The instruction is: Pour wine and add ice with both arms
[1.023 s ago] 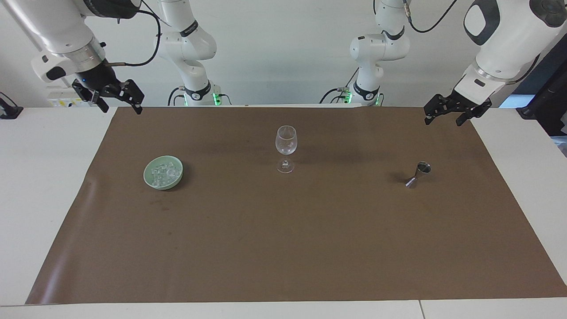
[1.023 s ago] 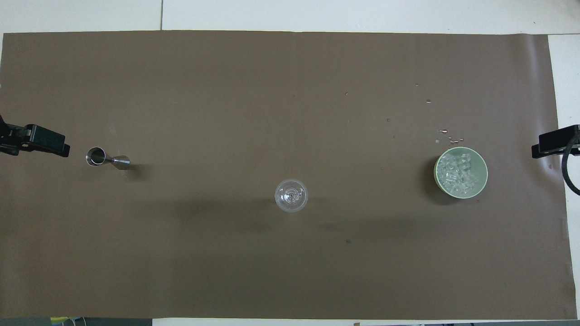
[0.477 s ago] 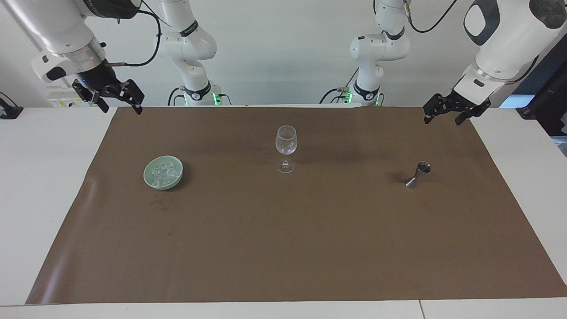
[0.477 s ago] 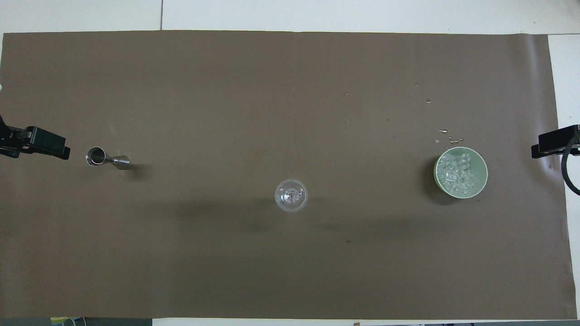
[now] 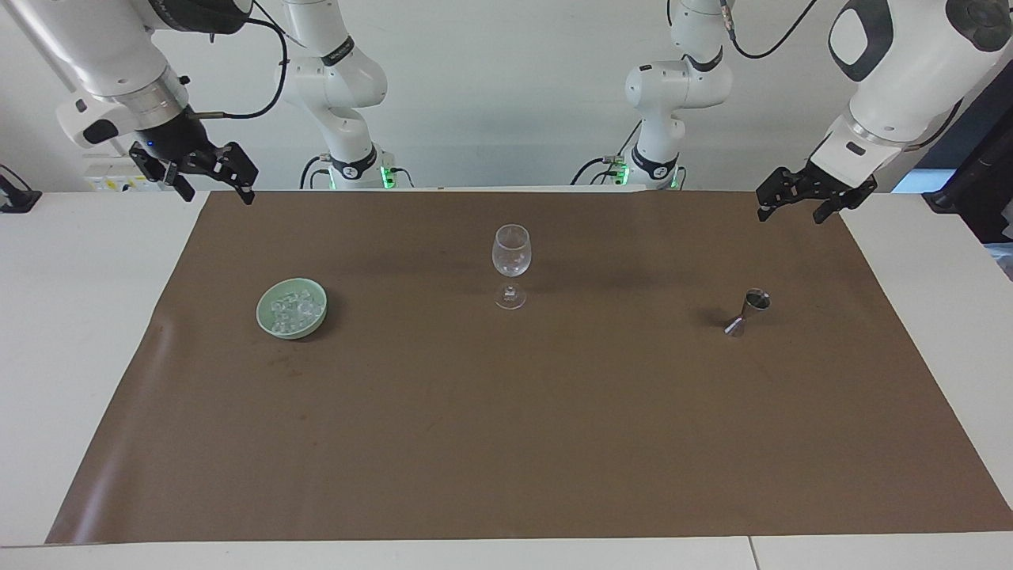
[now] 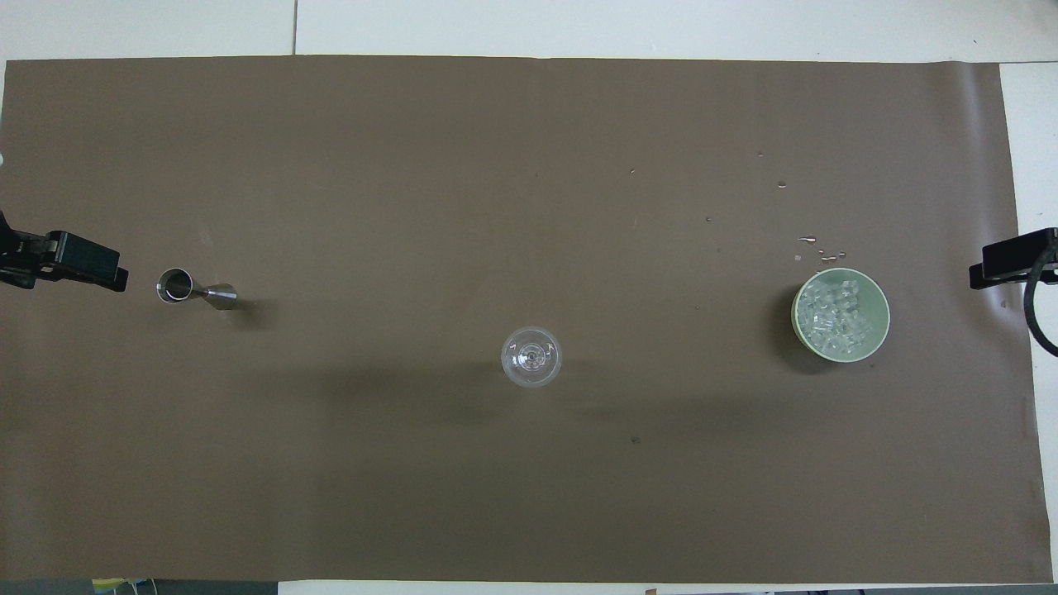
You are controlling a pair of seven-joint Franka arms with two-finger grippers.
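My left gripper grabs the jigger's narrow middle next, since its cups slope outward at both ends.
An empty clear wine glass stands upright mid-mat. The ice lies heaped in a pale green bowl toward the right arm's end. A small steel jigger stands toward the left arm's end. No wine is in view, and I cannot tell what the jigger holds. My right gripper hangs open and empty by the middle of the mat's short edge. My left gripper hangs open and empty over the middle of the opposite short edge, close to the jigger in the overhead view.
A brown mat covers most of the white table. A few water drops lie on the mat just farther from the robots than the bowl. Two more white arms stand at the robots' edge.
The left gripper has shifted very slightly. Nothing else has moved.
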